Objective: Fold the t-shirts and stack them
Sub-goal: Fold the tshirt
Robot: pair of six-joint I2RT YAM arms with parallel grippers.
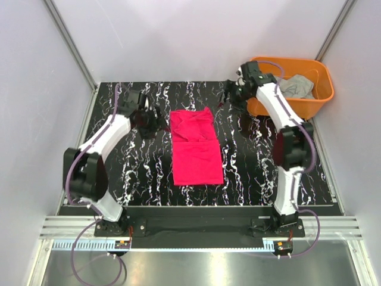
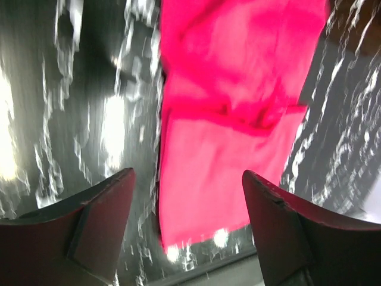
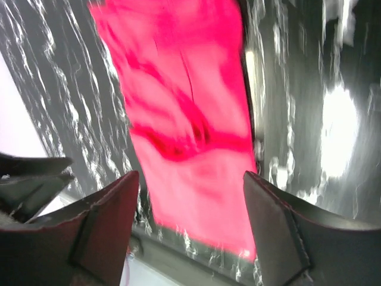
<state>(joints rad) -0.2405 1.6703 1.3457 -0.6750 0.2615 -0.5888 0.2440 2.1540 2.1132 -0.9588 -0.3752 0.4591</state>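
Observation:
The bright pink t-shirt (image 1: 194, 146) should next be held by my left gripper at the corner of its folded edge nearest the black bar, to fold the t-shirt over.
A bright pink t-shirt (image 1: 194, 146) lies partly folded in the middle of the black marbled table, its lower part doubled over. It also shows in the left wrist view (image 2: 232, 119) and in the right wrist view (image 3: 184, 119). My left gripper (image 1: 159, 126) is open and empty, just left of the shirt's upper edge (image 2: 187, 196). My right gripper (image 1: 229, 95) is open and empty, above the table to the right of the shirt's top corner (image 3: 190, 196). A grey t-shirt (image 1: 296, 87) lies in the orange basket.
The orange basket (image 1: 318, 101) stands at the back right corner of the table, close behind my right arm. White walls and metal frame posts (image 1: 68, 42) enclose the table (image 1: 137, 173). The table's front edge has a black rail (image 1: 196, 223).

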